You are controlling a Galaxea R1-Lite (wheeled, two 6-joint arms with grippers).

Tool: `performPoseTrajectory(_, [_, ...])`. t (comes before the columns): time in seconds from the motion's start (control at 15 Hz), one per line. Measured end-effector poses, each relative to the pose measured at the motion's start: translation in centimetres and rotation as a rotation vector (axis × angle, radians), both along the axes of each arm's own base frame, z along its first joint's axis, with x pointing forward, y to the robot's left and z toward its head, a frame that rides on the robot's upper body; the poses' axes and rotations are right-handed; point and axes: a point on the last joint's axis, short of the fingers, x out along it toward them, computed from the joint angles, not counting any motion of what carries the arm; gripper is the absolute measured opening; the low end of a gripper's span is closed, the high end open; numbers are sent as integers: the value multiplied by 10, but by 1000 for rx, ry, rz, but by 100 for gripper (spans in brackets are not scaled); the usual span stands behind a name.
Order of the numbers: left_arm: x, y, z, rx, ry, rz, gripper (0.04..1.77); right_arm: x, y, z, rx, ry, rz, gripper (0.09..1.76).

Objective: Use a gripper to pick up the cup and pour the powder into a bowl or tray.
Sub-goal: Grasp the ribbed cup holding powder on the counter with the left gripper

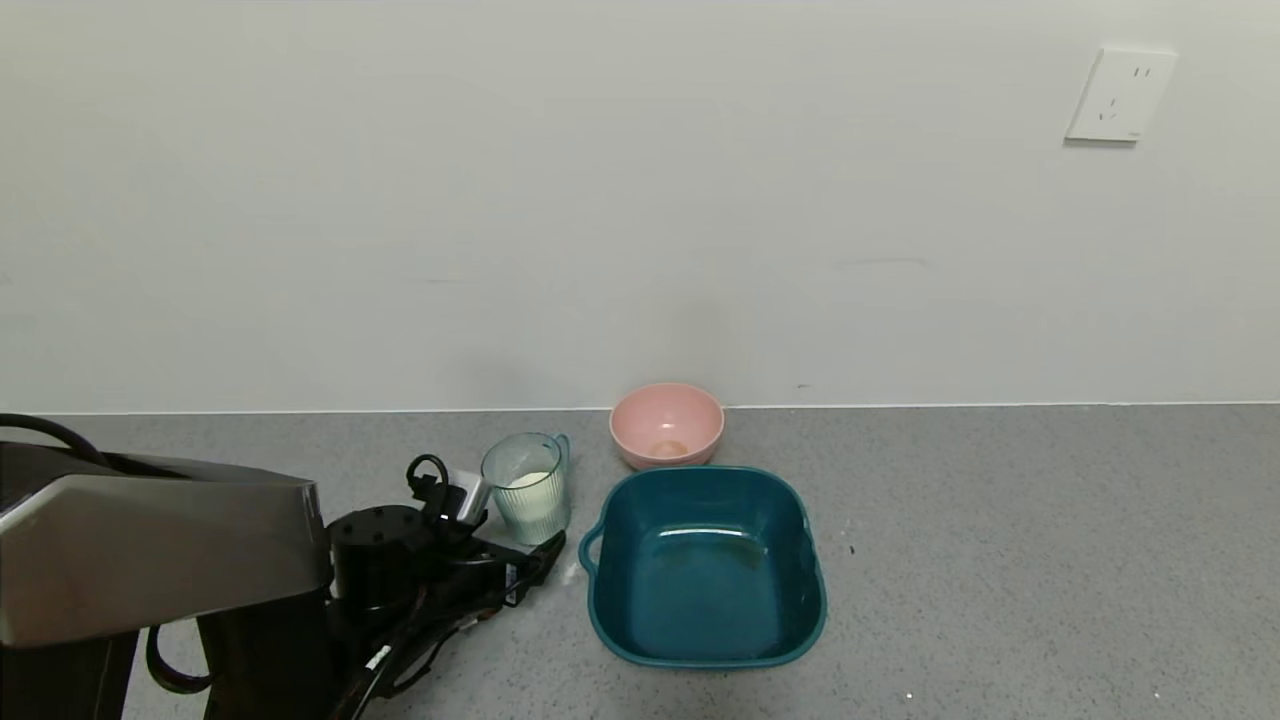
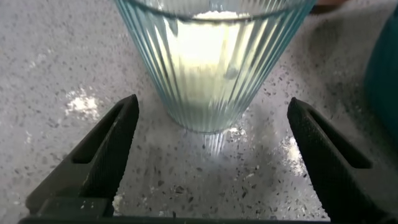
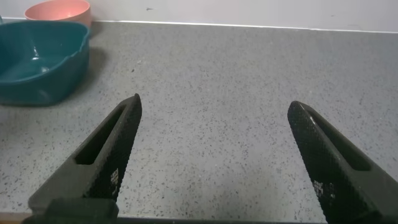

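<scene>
I am not ready to close my left gripper yet, as my fingers stop short of the ribbed cup's lower side [image 1: 534, 520] [image 2: 210, 102] and would miss it. I should move my left gripper toward the cup's side first, then close on it.
The ribbed pale blue-green cup [image 1: 527, 490] stands upright on the grey counter, partly filled with white powder [image 1: 530, 482]. My left gripper [image 1: 512, 532] is low on the counter just in front of the cup, open. In the left wrist view the cup [image 2: 211, 68] with its powder [image 2: 208, 34] stands just beyond and between the two spread fingers of my left gripper [image 2: 212, 102], which do not touch it. The dark teal basin [image 1: 700, 580] sits to the right of the cup, empty. My right gripper [image 3: 216, 102] is open and empty above bare counter, out of the head view.
A small pink bowl [image 1: 667, 422] stands behind the basin by the wall; both show far off in the right wrist view, the basin [image 3: 37, 62] and the bowl [image 3: 59, 9]. Small patches of spilled powder [image 2: 81, 102] lie on the counter near the cup.
</scene>
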Motion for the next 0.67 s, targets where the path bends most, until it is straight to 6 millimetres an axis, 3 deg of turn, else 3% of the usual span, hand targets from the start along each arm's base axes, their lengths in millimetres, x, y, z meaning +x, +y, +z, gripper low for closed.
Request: performPoseTrajectory(0.67, [17, -9, 0, -29, -47, 12, 172, 0, 0, 0, 0, 0, 0, 171])
